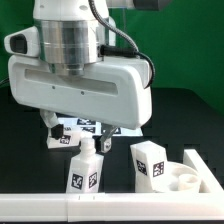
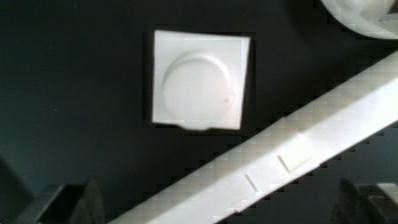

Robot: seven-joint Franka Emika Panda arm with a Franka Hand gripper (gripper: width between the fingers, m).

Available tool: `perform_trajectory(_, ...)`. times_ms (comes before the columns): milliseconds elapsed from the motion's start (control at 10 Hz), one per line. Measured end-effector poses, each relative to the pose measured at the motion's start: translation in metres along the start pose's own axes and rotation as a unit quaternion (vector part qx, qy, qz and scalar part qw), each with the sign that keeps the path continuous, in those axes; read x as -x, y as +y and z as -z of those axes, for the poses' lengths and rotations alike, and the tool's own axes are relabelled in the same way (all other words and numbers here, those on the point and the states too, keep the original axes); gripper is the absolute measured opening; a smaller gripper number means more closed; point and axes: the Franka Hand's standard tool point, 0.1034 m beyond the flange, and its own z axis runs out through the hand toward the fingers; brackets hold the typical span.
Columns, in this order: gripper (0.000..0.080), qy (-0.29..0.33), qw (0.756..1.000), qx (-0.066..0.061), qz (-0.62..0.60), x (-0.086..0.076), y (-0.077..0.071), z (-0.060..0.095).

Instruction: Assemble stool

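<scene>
The leg's top lies well beyond my gripper's fingers, so closing now would miss. My gripper should first move down about 6 cm toward the leg below it, then close on that leg's rounded top [image 1: 87,146] [image 2: 199,85].
Two white stool legs with black-and-white tags stand upright on the black table: one [image 1: 83,170] below my gripper, one [image 1: 150,165] toward the exterior view's right. The round white seat [image 1: 187,180] lies just beyond the second leg, and its rim also shows in the wrist view [image 2: 365,15]. My gripper [image 1: 78,132] hangs above the first leg, open and empty, with the jaws wide apart. In the wrist view one leg [image 2: 196,90] is seen end-on, in line with the gap between the fingers of the gripper [image 2: 217,205].
A long white corner rail [image 1: 100,205] runs along the table's front edge and crosses the wrist view diagonally [image 2: 267,160], passing under the fingers. The marker board [image 1: 80,128] lies behind the gripper. A green wall stands at the back.
</scene>
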Motion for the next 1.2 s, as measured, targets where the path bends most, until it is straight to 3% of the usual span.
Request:
perform_trajectory(100, 0.0649, -0.043, 0.999, 0.008, -0.003, 0.003, 0.007, 0.000)
perform_trajectory(200, 0.0649, -0.086, 0.996, -0.007, -0.010, 0.005, 0.009, -0.002)
perform_trajectory(300, 0.0649, -0.096, 0.995, -0.008, -0.014, 0.011, 0.004, -0.024)
perform_trajectory(400, 0.0649, -0.160, 0.987, -0.008, -0.012, 0.032, 0.000, -0.036)
perform_trajectory(500, 0.0649, -0.175, 0.984, -0.013, -0.017, 0.029, 0.000, -0.033)
perform_trajectory(600, 0.0649, -0.212, 0.977, -0.004, -0.026, 0.032, 0.001, -0.026)
perform_trajectory(800, 0.0649, -0.227, 0.973, 0.011, -0.023, 0.019, 0.000, -0.031)
perform_trajectory(900, 0.0649, -0.264, 0.964, 0.021, -0.023, 0.031, 0.005, -0.033)
perform_trajectory(1000, 0.0649, -0.282, 0.959, 0.026, -0.025, 0.029, 0.011, -0.036)
perform_trajectory(1200, 0.0649, -0.277, 0.960, 0.024, -0.025, 0.022, 0.010, -0.036)
